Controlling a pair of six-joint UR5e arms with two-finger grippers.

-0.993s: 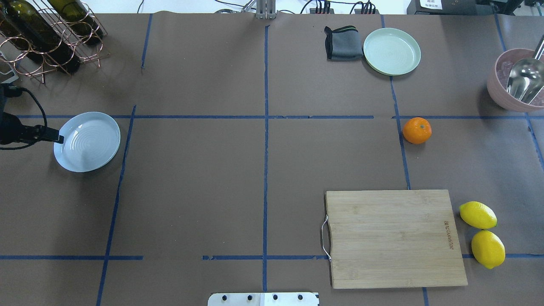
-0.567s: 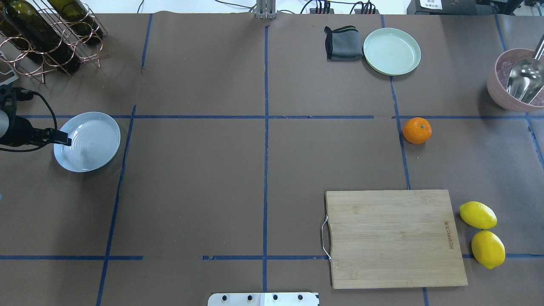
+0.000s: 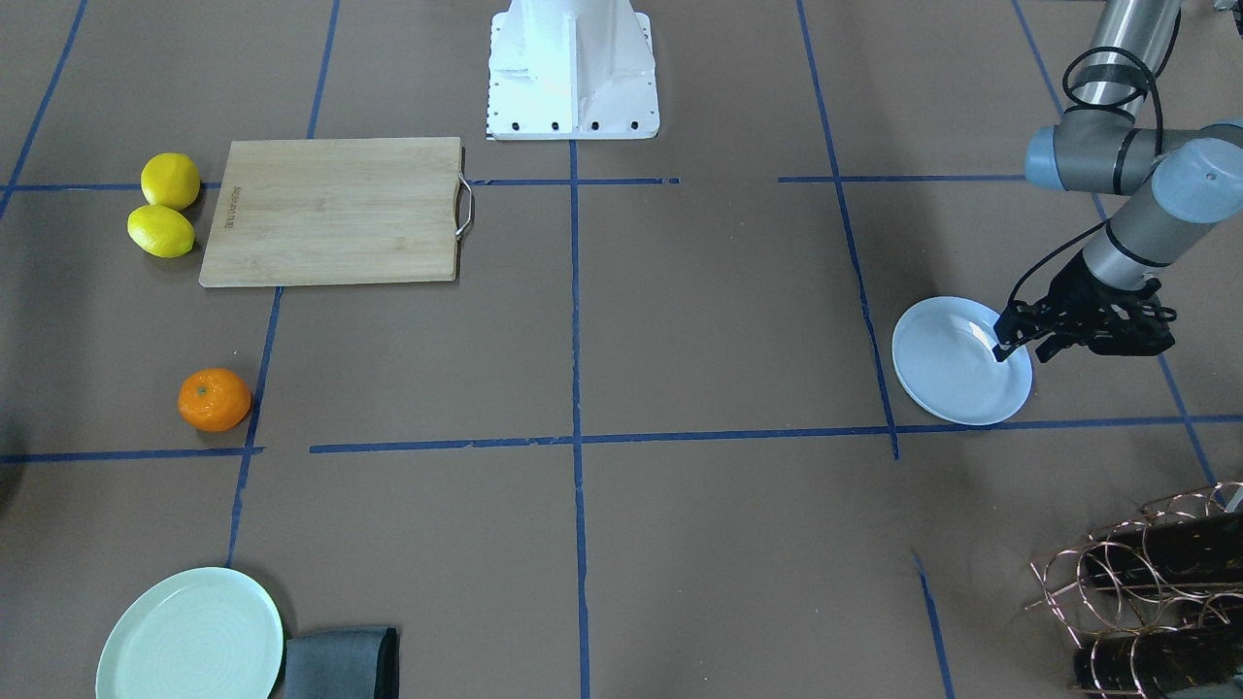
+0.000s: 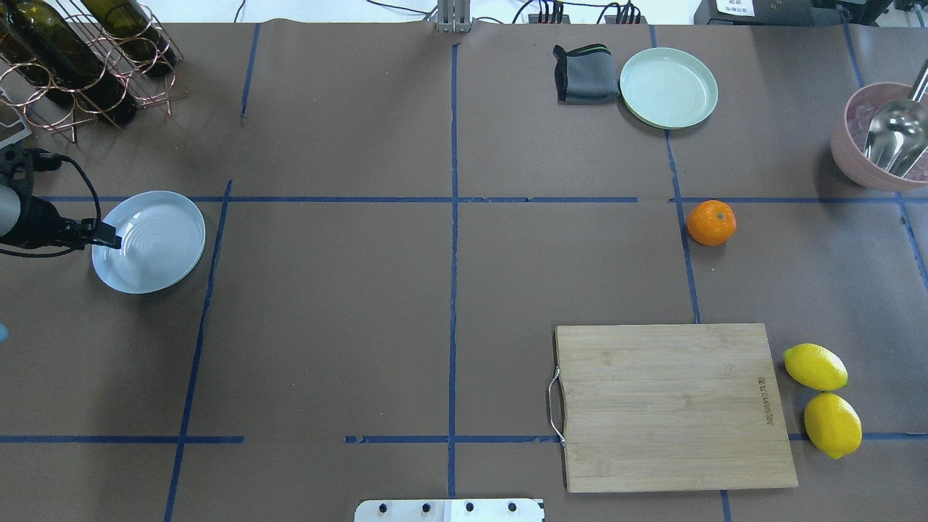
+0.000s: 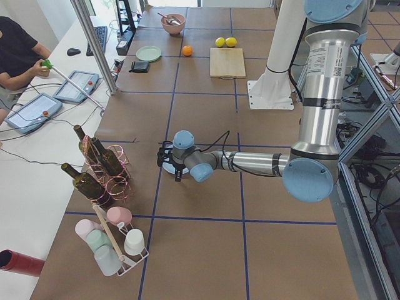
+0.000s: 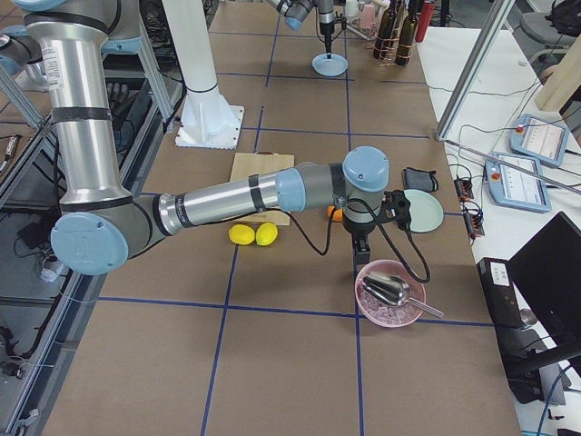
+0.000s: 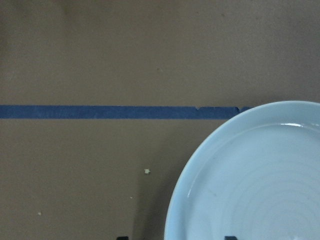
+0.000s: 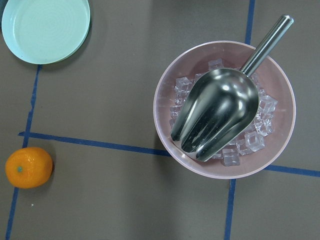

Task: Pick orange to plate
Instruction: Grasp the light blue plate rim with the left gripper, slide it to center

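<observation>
I should grab the pale bluish-white plate by its rim point(image 3: 1028, 371) with my left gripper next. Then the plate can come closer for the orange point(image 3: 215, 400).
The orange point(image 4: 711, 222) lies on the table right of centre, beside a blue tape line, and nothing touches it; the right wrist view shows it at lower left point(image 8: 28, 167). The pale bluish-white plate point(image 4: 148, 241) sits empty at the far left. My left gripper point(image 4: 112, 237) is low at the plate's left rim, open. In the left wrist view its two fingertips point(image 7: 230, 237) barely show, wide apart on either side of the plate's rim point(image 7: 172, 220). My right gripper point(image 6: 361, 252) hangs high between the orange and the pink bowl; it is wide open.
A mint-green plate point(image 4: 668, 88) and a folded grey cloth point(image 4: 586, 73) lie at the back. A pink bowl point(image 4: 848, 156) with ice and a metal scoop stands far right. Cutting board point(image 4: 670, 406) and two lemons point(image 4: 815, 366) sit front right; a bottle rack point(image 4: 80, 58) stands back left.
My left gripper has edged a little to the right, over the plate's left rim. The plate and the orange have not moved.
</observation>
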